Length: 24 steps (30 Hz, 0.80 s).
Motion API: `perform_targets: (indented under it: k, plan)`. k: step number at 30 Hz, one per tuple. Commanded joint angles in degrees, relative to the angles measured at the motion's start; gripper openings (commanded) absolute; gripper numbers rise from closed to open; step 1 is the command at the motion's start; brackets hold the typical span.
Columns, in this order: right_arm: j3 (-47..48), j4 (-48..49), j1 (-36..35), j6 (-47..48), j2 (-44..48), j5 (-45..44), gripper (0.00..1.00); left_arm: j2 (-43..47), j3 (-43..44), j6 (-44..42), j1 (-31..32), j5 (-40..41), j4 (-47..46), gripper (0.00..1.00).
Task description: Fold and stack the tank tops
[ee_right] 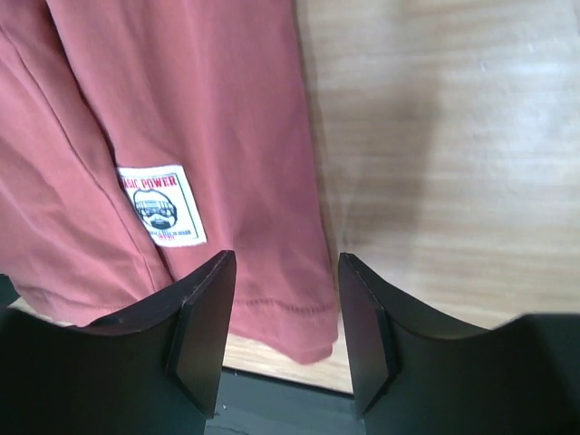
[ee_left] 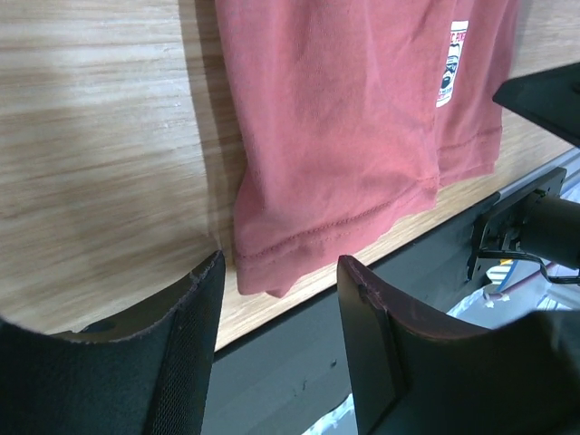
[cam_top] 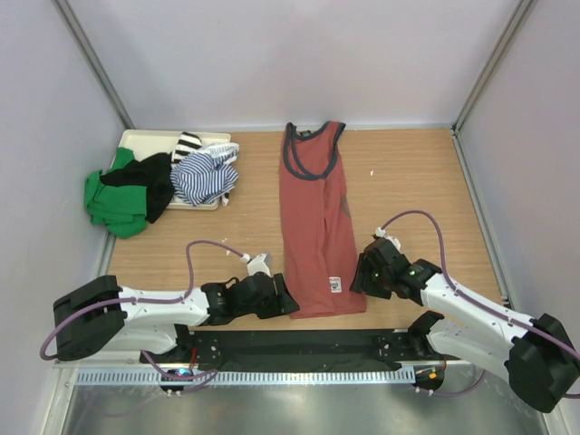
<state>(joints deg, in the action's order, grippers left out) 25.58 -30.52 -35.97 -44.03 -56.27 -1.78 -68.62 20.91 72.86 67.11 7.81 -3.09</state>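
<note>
My left gripper grabs the brick-red tank top's near hem corner next, opposite the right gripper's corner, to fold the hem toward the neck.
A brick-red tank top with dark grey trim lies flat and lengthwise on the wooden table, neck at the far end and hem at the near edge. A white printed label sits near the hem. My left gripper is at the hem's left corner, open, with the corner between its fingertips. My right gripper is at the hem's right corner, open, straddling the red cloth without pinching it. A navy-and-white striped tank top lies in a pile at the back left.
The pile rests partly on a pale tray and also holds green, black and black-and-white striped cloth. A black strip and metal rail run along the table's near edge. Grey walls close in three sides.
</note>
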Motion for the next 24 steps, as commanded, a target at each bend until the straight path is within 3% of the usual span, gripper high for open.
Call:
perform_targets:
  k: [1, 5, 12, 16, 19, 20, 21, 24]
  plan:
    - [-1.84, -2.61, -2.52, -7.29, 4.58, -5.51, 0.55, 0.68, -0.43, 0.70, 0.83, 2.47, 2.65, 0.54]
    - [-3.96, -2.00, -3.84, -8.26, 6.35, -2.79, 0.47, 0.42, -0.43, 1.14, 1.35, 3.00, 2.65, 0.50]
    - [-4.93, -3.31, -6.74, -9.67, 7.22, -2.26, 0.43, -1.25, -0.87, 1.85, 1.62, 3.00, 2.65, 0.41]
    - [-5.28, -4.63, -7.45, -10.11, 8.98, -1.83, 0.30, -1.87, -0.69, 2.11, 2.06, 3.08, 2.65, 0.33]
    - [-5.02, -4.98, -7.63, -9.41, 9.42, 0.63, 0.10, -2.05, -0.52, 2.20, 2.32, 2.82, 2.65, 0.18]
    - [-4.76, -5.33, -7.72, -9.23, 9.69, 0.90, 0.08, -1.78, -0.52, 2.20, 2.50, 2.56, 2.74, 0.05]
    - [-3.97, -6.47, -7.72, -9.32, 9.86, 0.99, 0.05, -0.82, -0.52, 2.20, 2.50, 2.64, 2.92, 0.00]
    - [-1.42, -9.20, -7.89, -8.79, 12.14, 1.08, 0.01, 2.60, -0.08, 2.64, 2.85, 3.17, 5.46, 0.00]
